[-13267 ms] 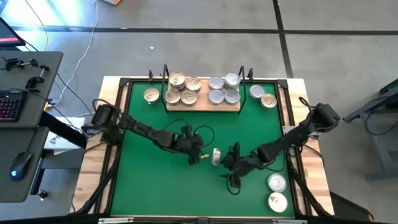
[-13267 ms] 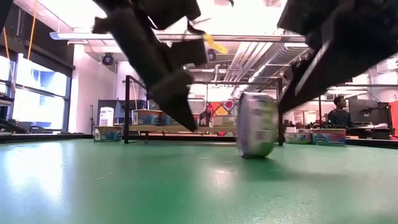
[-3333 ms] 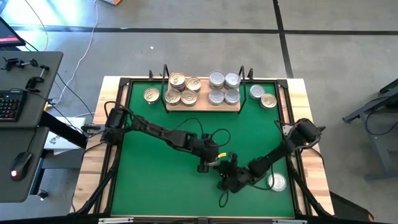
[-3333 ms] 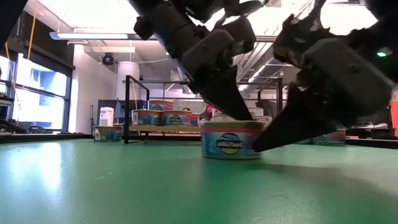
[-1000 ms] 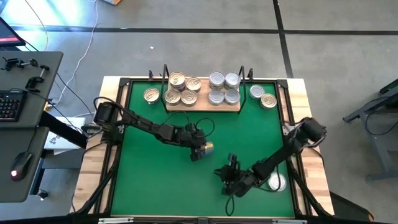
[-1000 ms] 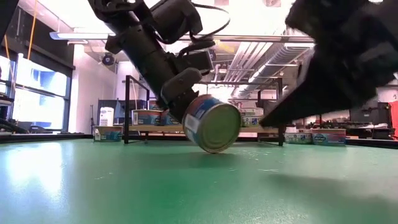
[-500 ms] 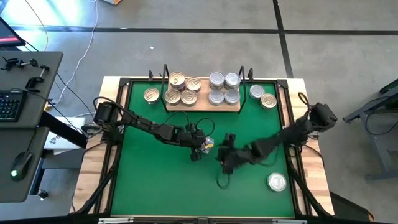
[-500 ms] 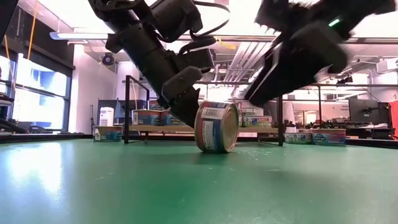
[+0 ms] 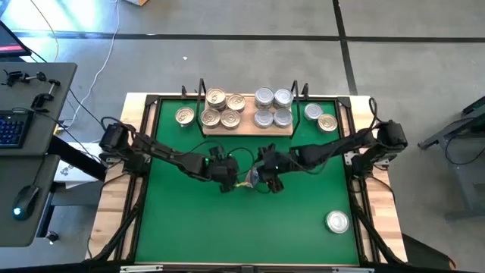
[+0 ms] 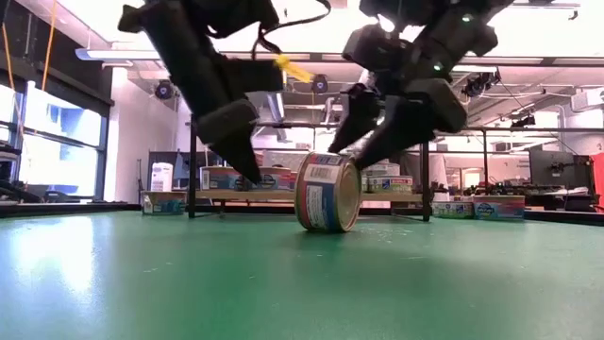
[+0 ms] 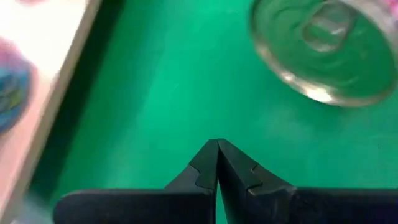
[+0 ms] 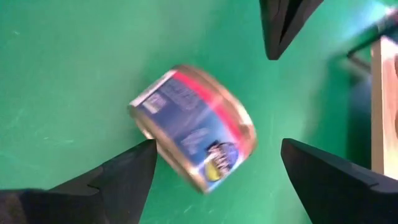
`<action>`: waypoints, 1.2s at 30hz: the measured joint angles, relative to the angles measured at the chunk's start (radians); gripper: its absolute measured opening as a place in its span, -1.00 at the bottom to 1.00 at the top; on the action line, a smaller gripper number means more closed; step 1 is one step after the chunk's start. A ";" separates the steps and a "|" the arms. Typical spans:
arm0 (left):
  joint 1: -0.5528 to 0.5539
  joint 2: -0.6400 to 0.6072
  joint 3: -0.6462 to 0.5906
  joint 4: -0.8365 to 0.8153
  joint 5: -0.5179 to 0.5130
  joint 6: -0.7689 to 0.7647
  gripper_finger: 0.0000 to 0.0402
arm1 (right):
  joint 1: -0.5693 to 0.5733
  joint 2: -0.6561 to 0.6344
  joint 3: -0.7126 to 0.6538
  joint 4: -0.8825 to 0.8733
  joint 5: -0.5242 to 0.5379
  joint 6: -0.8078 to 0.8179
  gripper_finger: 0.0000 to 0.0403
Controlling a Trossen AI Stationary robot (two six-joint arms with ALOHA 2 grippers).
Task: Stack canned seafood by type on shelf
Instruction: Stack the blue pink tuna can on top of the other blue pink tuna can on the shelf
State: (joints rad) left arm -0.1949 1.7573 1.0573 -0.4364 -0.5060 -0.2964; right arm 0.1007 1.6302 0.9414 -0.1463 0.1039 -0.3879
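The robot's right gripper isn't ready to close on the tin yet and needs to go about 4 cm outward, toward the tin, and about 2 cm lower first: its fingers would miss, as green mat shows between the tin and only one of them in the right wrist view, and the other's tip is just at the tin's rim.
One canned seafood tin stands on its curved side wall on the green mat at mid-table; its gold lid faces my left gripper. My left gripper is shut, just left of the tin and apart from it. My right gripper is open just above and to the right of the tin, its fingers not yet on each side of it. The shelf at the far edge bears gold-lidded tins on its left and silver-lidded tins on its right. My right gripper comes slanting down from the table's right with its fingers still short of a grip on the tin. One fingertip shows right at the tin's lid rim. Whether it touches the rim, I cannot tell.
Loose tins lie on the mat: a gold one left of the shelf, a silver one and a gold one right of it, and a silver one at the near right. Black wire uprights stand at the shelf's ends.
The tin, tilted at my shut left gripper's tip a second ago, has come down onto its side wall. My left gripper has drawn back toward the table's left and up. My right gripper has swung from the near right to close by the tin, rolling and opening.
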 joint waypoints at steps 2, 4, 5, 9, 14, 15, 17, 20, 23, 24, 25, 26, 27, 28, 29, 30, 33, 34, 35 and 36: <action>-0.019 -0.015 0.000 -0.065 -0.035 -0.049 -1.00 | -0.027 0.004 0.018 0.000 -0.071 -0.059 0.68; -0.043 -0.025 0.000 -0.105 -0.059 -0.096 -1.00 | -0.049 0.018 0.037 0.002 -0.132 -0.106 0.68; -0.054 -0.028 0.000 -0.122 -0.065 -0.116 -1.00 | -0.059 0.032 0.046 0.001 -0.168 -0.124 0.68; -0.093 -0.028 0.000 -0.152 -0.073 -0.170 -1.00 | -0.089 0.098 0.080 0.007 -0.312 -0.168 0.68; -0.141 -0.032 0.000 -0.196 -0.087 -0.254 -1.00 | -0.087 0.154 0.127 0.022 -0.337 -0.170 0.63; -0.153 -0.036 0.000 -0.225 -0.093 -0.283 -1.00 | -0.083 0.161 0.129 0.021 -0.336 -0.170 0.59; -0.182 -0.050 0.000 -0.306 -0.110 -0.365 -1.00 | -0.075 0.171 0.129 0.023 -0.335 -0.170 0.47; -0.241 -0.072 0.000 -0.461 -0.160 -0.524 -1.00 | -0.061 0.172 0.129 0.024 -0.312 -0.170 0.18; -0.313 -0.089 -0.002 -0.597 -0.244 -0.697 -1.00 | -0.040 0.172 0.130 0.036 -0.260 -0.162 -0.11; -0.337 -0.092 -0.009 -0.622 -0.275 -0.750 -1.00 | -0.033 0.172 0.130 0.041 -0.240 -0.154 -0.10; -0.361 -0.096 -0.021 -0.637 -0.300 -0.800 -1.00 | -0.024 0.172 0.130 0.047 -0.225 -0.149 -0.10; -0.383 -0.103 -0.040 -0.641 -0.319 -0.846 -1.00 | -0.017 0.172 0.130 0.052 -0.202 -0.142 -0.10; -0.401 -0.110 -0.063 -0.638 -0.329 -0.888 -1.00 | -0.008 0.172 0.131 0.056 -0.171 -0.135 -0.10; -0.420 -0.118 -0.087 -0.633 -0.332 -0.931 -1.00 | -0.001 0.172 0.140 0.052 -0.130 -0.127 -0.10; -0.437 -0.126 -0.112 -0.624 -0.334 -0.974 -1.00 | 0.005 0.173 0.153 0.053 -0.082 -0.120 -0.10; -0.453 -0.133 -0.140 -0.606 -0.335 -1.013 -1.00 | 0.010 0.173 0.171 0.054 -0.037 -0.119 -0.10; -0.496 -0.163 -0.229 -0.514 -0.335 -1.070 -1.00 | -0.009 0.171 0.250 0.054 0.105 -0.149 -0.10; -0.507 -0.173 -0.256 -0.465 -0.335 -1.069 -1.00 | -0.025 0.170 0.282 0.051 0.156 -0.173 -0.10; -0.518 -0.183 -0.281 -0.410 -0.335 -1.060 -1.00 | -0.044 0.170 0.311 0.047 0.197 -0.204 -0.10; -0.529 -0.192 -0.304 -0.358 -0.335 -1.045 -1.00 | -0.068 0.172 0.343 0.044 0.236 -0.242 -0.10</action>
State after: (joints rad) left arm -0.7244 1.5655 0.7531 -0.7947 -0.8413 -1.3410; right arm 0.0328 1.8027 1.2849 -0.1020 0.3400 -0.6303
